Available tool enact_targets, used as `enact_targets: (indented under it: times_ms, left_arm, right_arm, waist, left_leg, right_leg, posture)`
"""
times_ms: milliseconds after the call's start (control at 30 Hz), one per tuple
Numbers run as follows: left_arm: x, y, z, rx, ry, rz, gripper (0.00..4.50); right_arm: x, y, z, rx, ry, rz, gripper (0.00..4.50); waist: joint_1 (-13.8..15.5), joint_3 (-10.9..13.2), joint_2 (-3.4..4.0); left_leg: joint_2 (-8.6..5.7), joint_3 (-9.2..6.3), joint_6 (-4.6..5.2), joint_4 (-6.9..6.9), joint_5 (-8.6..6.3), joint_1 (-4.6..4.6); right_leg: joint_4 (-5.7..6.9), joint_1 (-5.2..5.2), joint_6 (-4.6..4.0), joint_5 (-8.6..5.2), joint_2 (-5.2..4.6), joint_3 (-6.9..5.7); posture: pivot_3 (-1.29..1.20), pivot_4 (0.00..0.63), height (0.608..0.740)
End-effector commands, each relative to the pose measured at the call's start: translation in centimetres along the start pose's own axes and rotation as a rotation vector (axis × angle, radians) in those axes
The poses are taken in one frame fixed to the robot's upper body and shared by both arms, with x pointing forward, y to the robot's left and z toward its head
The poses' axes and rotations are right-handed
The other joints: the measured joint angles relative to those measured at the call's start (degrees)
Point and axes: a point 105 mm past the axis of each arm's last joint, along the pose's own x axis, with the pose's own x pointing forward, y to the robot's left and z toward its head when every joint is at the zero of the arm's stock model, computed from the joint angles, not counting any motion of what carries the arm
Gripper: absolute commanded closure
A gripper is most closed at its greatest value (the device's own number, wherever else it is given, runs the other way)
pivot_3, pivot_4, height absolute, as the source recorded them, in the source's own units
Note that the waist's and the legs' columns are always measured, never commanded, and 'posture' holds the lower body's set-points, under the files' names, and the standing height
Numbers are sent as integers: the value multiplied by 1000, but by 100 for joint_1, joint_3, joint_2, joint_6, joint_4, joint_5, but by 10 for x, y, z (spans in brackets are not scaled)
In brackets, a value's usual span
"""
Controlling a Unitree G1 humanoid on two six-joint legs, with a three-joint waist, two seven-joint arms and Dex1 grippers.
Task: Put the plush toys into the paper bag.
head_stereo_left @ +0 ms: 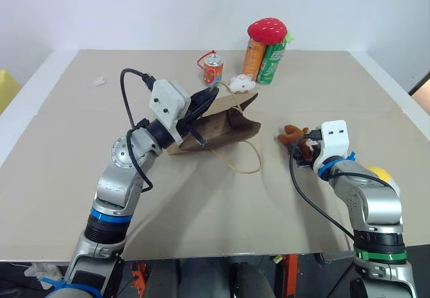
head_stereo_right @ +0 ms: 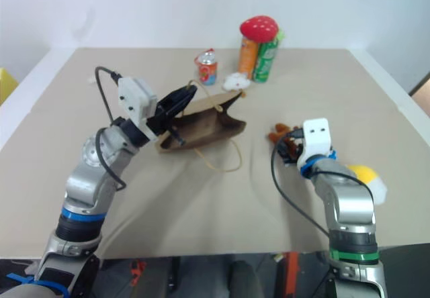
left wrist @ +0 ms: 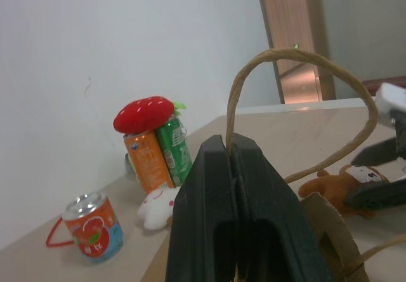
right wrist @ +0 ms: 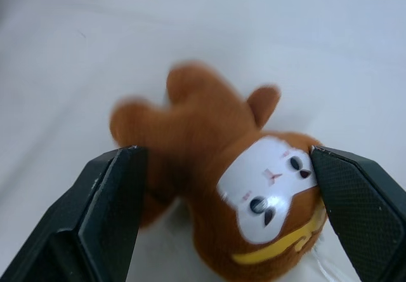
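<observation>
My right gripper closes on the toy next: my fingers are beside the monkey's head and body [right wrist: 254, 187], so closing would catch the brown monkey plush toy [right wrist: 222, 174].
The brown paper bag [head_stereo_left: 222, 127] lies on its side mid-table with its mouth toward the right. My left gripper [head_stereo_left: 205, 100] is shut on one cord handle [left wrist: 298, 56] and holds the bag's upper edge up. The other handle loop trails on the table. A brown monkey plush toy [right wrist: 222, 174] lies on the table to the right of the bag. My right gripper [right wrist: 223, 152] is open, with one finger on each side of the monkey. A round yellow-and-white plush toy [head_stereo_left: 377, 173] sits behind my right forearm.
At the back stand an orange and a green can [head_stereo_left: 263, 60] with a red strawberry plush [head_stereo_left: 267, 29] on top. A small white plush [head_stereo_left: 240, 82] and a red can [head_stereo_left: 213, 69] are beside them, just behind the bag. A white scrap [head_stereo_left: 100, 80] lies far left.
</observation>
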Motion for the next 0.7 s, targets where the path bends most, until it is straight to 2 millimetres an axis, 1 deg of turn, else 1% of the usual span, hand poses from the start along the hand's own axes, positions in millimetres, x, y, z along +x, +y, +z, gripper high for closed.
enact_targets:
  times_ms: [33, 67, 100, 133, 167, 200, 367, 400, 433, 467, 500, 533, 567, 600, 633, 667, 700]
  left_arm:
    - [4, -1, 22, -3, -66, 0, 4500]
    - [4, -2, 23, -15, -66, 1, 4500]
    - [4, -2, 23, -24, -67, 4, 4500]
    - [4, -1, 23, -33, -67, 9, 4500]
    - [4, -1, 24, -40, -67, 13, 4500]
    - [5, -1, 24, -43, -66, 14, 4500]
    - [6, 0, 23, -56, -63, 21, 4500]
    - [6, 1, 23, -59, -63, 25, 4500]
    - [6, 2, 22, -68, -62, 37, 4500]
    - [7, 4, 22, -75, -60, 48, 4500]
    - [7, 5, 21, -78, -58, 52, 4500]
    - [7, 6, 21, -79, -55, 52, 4500]
    - [8, 5, 20, -74, -51, 46, 4500]
    - [8, 4, 20, -71, -48, 42, 4500]
    - [7, 3, 18, -69, -40, 35, 4500]
    - [7, 3, 17, -65, -33, 31, 4500]
    - [6, 2, 15, -64, -30, 28, 4500]
  right_arm:
    - [3, -4, -9, -2, 36, -47, 452]
    - [2, -4, -10, -7, 38, -44, 629]
    - [2, -3, -11, -10, 40, -42, 1091]
    - [2, -3, -11, -14, 40, -43, 1338]
    - [2, -3, -11, -21, 39, -38, 1743]
    - [1, -3, -11, -30, 37, -33, 2334]
    - [-1, 1, -11, -92, 32, 16, 4031]
    - [-2, 1, -11, -107, 29, 26, 4217]
    - [-4, 6, -6, -124, 4, 77, 4367]
    - [-6, 12, 1, -136, -26, 131, 4367]
    - [-12, 20, 14, -161, -83, 223, 4367]
    - [-22, 25, 33, -182, -149, 332, 4367]
    - [-36, 29, 54, -199, -211, 466, 4367]
    - [-49, 31, 70, -222, -255, 565, 4367]
    - [-64, 30, 88, -221, -292, 666, 4367]
    - [-74, 30, 101, -215, -315, 734, 4367]
    - [-81, 31, 110, -210, -327, 784, 4367]
  waist:
    - [2, 0, 0]
    - [2, 0, 0]
    - [2, 0, 0]
    - [2, -1, 0]
    - [2, -1, 0]
    - [1, -1, 0]
    - [1, -1, 0]
    - [5, -1, 0]
    - [6, -1, 0]
    - [8, -1, -1]
    - [1, -1, -1]
    - [0, -1, -1]
    - [0, 3, 5]
    - [0, 13, 28]
    - [0, 14, 29]
    - [-1, 15, 27]
    - [-3, 15, 27]
  left_leg:
    - [0, 0, 0, 1, 0, 0]
    - [0, -1, 1, 2, 0, 0]
    - [0, -1, 1, 3, 0, 0]
    - [0, -1, 1, 4, 0, 0]
    - [0, -1, 1, 5, 0, 0]
    - [0, -2, 1, 5, 0, 0]
    - [0, -3, 2, 6, 1, 1]
    - [0, -3, 2, 7, 1, 1]
    - [-1, -3, 2, 7, 1, 1]
    - [-1, -3, 2, 8, 1, 1]
    - [0, -3, 2, 8, 1, 1]
    - [0, -6, 4, 8, 3, 1]
    - [0, -7, 4, 8, 3, 1]
    - [0, -6, 4, 8, 3, -1]
    - [-7, -4, 6, 10, 4, -4]
    - [-7, -5, 6, 11, 4, -4]
    - [-6, -6, 6, 14, 4, -4]
  right_leg:
    - [0, 2, 0, 0, 0, 0]
    - [0, 4, 0, 0, 0, 0]
    - [0, 4, 0, 0, 0, 0]
    - [0, 5, 0, 1, 0, 0]
    - [0, 5, 0, 1, 0, 0]
    - [1, 5, -1, 2, 0, 0]
    - [1, 6, -2, 6, 1, 0]
    - [1, 7, -2, 6, 1, 0]
    - [1, 8, -2, 6, 1, 0]
    - [1, 8, -2, 6, 1, 0]
    - [1, 8, -2, 6, 1, 0]
    - [2, 6, -1, 5, 4, 1]
    - [2, 6, -1, 5, 4, 0]
    - [2, 3, -1, 5, 4, 2]
    - [3, 2, 6, 4, 4, 16]
    - [4, 2, 7, 3, 4, 17]
    - [4, 0, 7, 3, 7, 19]
  posture:
    - [0, 150, 740]
    - [0, 150, 740]
    - [0, 150, 740]
    - [0, 150, 740]
    - [0, 150, 740]
    - [0, 150, 740]
    - [0, 150, 740]
    - [0, 150, 740]
    - [0, 150, 740]
    - [0, 150, 740]
    - [0, 150, 740]
    - [0, 150, 740]
    - [0, 150, 740]
    - [0, 150, 740]
    - [0, 150, 740]
    - [0, 150, 740]
    - [0, 150, 740]
